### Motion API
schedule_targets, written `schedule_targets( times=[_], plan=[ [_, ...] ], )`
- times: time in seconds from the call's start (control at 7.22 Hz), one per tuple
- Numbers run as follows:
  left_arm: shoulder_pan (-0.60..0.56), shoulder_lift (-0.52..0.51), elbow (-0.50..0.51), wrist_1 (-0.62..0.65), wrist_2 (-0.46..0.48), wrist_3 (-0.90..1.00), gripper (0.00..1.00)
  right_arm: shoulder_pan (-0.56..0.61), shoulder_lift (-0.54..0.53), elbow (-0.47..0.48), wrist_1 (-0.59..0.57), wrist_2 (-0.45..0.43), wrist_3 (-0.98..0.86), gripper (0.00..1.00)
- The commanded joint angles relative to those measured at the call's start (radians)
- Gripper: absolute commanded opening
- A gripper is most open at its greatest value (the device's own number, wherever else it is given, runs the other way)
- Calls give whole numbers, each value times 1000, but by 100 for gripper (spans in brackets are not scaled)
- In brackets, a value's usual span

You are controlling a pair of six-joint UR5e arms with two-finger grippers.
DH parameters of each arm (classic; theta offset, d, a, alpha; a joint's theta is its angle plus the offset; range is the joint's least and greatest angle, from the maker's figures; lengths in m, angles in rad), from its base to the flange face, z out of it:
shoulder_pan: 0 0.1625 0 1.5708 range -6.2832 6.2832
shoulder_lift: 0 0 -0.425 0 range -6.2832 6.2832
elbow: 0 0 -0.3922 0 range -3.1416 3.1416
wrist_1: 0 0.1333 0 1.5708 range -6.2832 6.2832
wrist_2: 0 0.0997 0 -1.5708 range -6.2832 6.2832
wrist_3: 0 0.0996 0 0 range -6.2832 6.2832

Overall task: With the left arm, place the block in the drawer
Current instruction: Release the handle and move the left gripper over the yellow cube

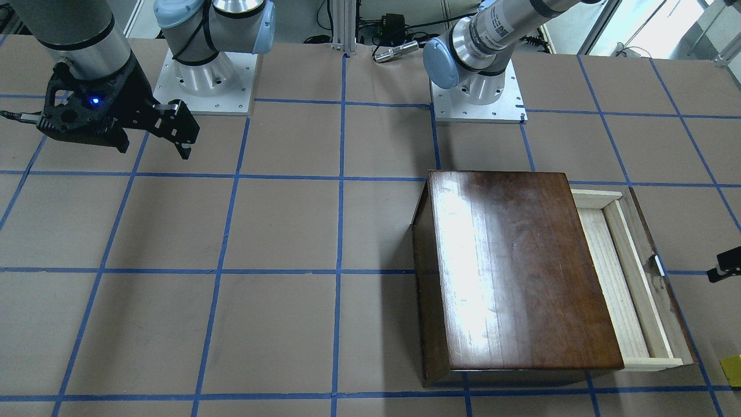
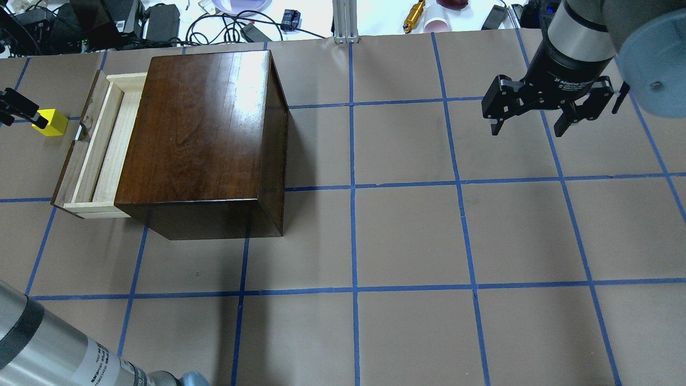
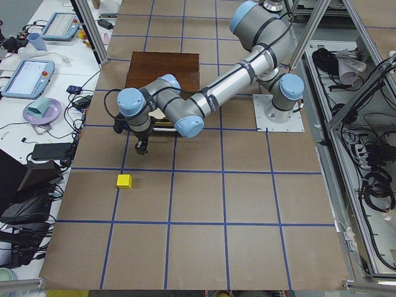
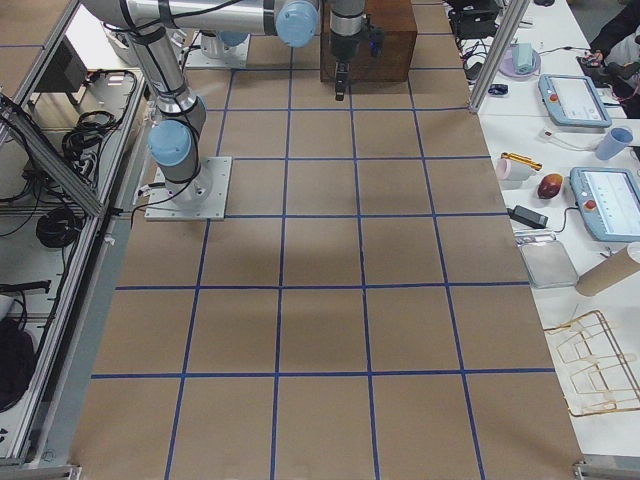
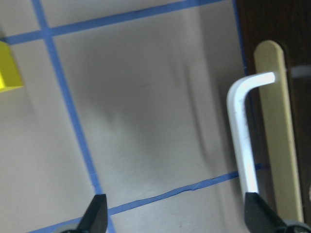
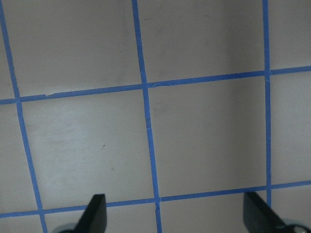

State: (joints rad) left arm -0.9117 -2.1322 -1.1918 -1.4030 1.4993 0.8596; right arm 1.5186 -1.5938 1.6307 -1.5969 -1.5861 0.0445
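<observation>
Next, my left gripper grabs the small yellow block by its flat sides to place it in the drawer [image 1: 618,278].
The yellow block [image 2: 51,122] sits on the table left of the open drawer [image 2: 99,150]; it also shows in the front view [image 1: 731,370], the left side view [image 3: 124,180] and at the left wrist view's edge [image 5: 8,68]. The drawer is a pale wood tray, empty inside, with a dark front panel and a silvery handle [image 5: 243,141]. My left gripper [image 5: 177,218] is open and empty, above the table just outside the drawer's front, near the handle and a short way from the block. Only its tip shows overhead [image 2: 19,109]. My right gripper [image 2: 536,115] is open and empty, far off.
The glossy dark-brown box casing [image 2: 198,134] holds the drawer and stands on the brown, blue-taped table [image 2: 407,236]. Cables, tablets and cups lie on the bench beyond the far edge [image 2: 225,16]. The arm bases [image 1: 477,95] stand at the robot's side.
</observation>
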Motion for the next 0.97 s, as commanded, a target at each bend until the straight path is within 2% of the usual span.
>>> schedule_targets(
  times=[0.0,0.14,0.42,0.83],
  plan=[
    [11,-49,28,147,34,-8,100,0,0,0,0,0,0,100],
    [33,-75,34,159,32,-77,100,0,0,1,0,0,0,100],
    [43,-144,49,255,24,-90,100,0,0,1,0,0,0,100],
    [43,-270,156,275,-3,-102,100,0,0,0,0,0,0,100]
  ],
)
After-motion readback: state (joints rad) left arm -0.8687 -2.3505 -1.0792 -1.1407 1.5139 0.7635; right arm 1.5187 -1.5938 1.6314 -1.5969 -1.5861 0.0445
